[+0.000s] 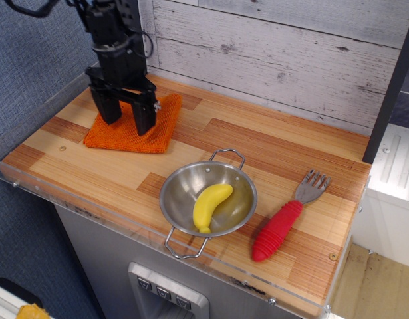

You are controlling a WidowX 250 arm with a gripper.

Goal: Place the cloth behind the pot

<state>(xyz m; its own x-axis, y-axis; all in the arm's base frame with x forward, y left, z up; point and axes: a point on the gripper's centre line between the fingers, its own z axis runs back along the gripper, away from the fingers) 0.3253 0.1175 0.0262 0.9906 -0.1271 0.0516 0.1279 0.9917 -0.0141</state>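
Note:
I should next press the fingers of my open gripper down on the orange cloth (130,125) and slide it across the table, so that I can place the cloth behind the pot.
The orange cloth (157,129) lies flat at the back left of the wooden counter. My black gripper (126,124) stands over its middle, open, with one finger on each side of the cloth's centre and the tips down at the cloth. The arm hides the cloth's far part. The steel pot (239,201) with two wire loop handles sits at the front centre, to the right of and nearer than the cloth. A yellow toy banana (210,205) lies inside it.
A red-handled fork (284,222) with a grey head lies right of the pot. A white plank wall (277,53) runs behind the counter. A clear plastic lip (91,206) edges the front and left. Bare wood (284,143) lies between pot and wall.

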